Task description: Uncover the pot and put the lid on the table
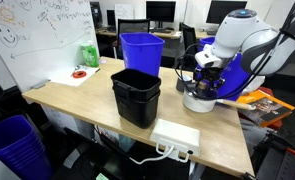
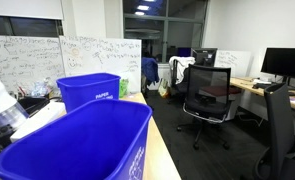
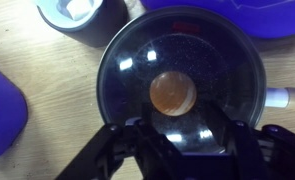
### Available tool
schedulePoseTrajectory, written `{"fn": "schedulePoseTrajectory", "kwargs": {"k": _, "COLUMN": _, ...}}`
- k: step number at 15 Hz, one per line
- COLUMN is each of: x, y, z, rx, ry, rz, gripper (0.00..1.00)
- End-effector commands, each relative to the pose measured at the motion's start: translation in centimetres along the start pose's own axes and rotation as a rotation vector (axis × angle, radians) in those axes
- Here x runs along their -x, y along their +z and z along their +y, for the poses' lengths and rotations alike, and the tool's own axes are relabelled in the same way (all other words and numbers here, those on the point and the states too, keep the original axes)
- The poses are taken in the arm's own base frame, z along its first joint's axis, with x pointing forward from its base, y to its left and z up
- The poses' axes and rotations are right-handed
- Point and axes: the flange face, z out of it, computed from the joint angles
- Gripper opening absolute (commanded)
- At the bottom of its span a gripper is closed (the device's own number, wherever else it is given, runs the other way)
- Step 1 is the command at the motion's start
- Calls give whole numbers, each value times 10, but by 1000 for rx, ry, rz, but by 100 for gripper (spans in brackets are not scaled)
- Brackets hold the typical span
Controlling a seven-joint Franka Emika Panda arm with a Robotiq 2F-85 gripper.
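The robot's gripper needs to uncover the pot and lay the lid flat on the tabletop, so next it will grab the lid by its round brown knob [image 3: 173, 93] and leave the lid's rim free.
The pot [image 1: 198, 101] is small, round and whitish, and stands on the light-wood table [image 1: 77, 97] at its right end. In the wrist view the lid [image 3: 122, 70] sits on the pot; it looks like dark glass with a silvery rim and a round brown knob [image 3: 173, 93]. The pot's pale handle [image 3: 278, 97] sticks out to the right. My gripper [image 3: 179, 121] hangs straight above the lid, open and empty. Its fingers spread to either side just below the knob and touch nothing that I can see. In an exterior view the gripper [image 1: 205, 84] hovers over the pot.
A black bin [image 1: 136, 96] stands mid-table. A blue bin [image 1: 141, 51] stands behind it, and two blue bins [image 2: 82, 140] fill an exterior view. A white power strip [image 1: 176, 135] lies at the front edge. A green bottle [image 1: 89, 55] stands far left.
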Motion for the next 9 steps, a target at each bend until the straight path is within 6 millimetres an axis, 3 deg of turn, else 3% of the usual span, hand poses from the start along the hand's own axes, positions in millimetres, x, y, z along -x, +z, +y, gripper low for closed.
{"fn": "schedulePoseTrajectory", "kwargs": {"k": 1, "x": -4, "y": 5, "z": 5, "rx": 23, "ry": -19, "rz": 7, "gripper": 89}}
{"fn": "schedulePoseTrajectory", "kwargs": {"k": 2, "x": -6, "y": 5, "z": 7, "rx": 27, "ry": -22, "rz": 9, "gripper": 97}}
{"fn": "schedulePoseTrajectory", "kwargs": {"k": 3, "x": -8, "y": 6, "z": 9, "rx": 32, "ry": -29, "rz": 9, "gripper": 99}}
{"fn": "schedulePoseTrajectory", "kwargs": {"k": 9, "x": 2, "y": 9, "z": 8, "rx": 47, "ry": -99, "rz": -12, "gripper": 100}}
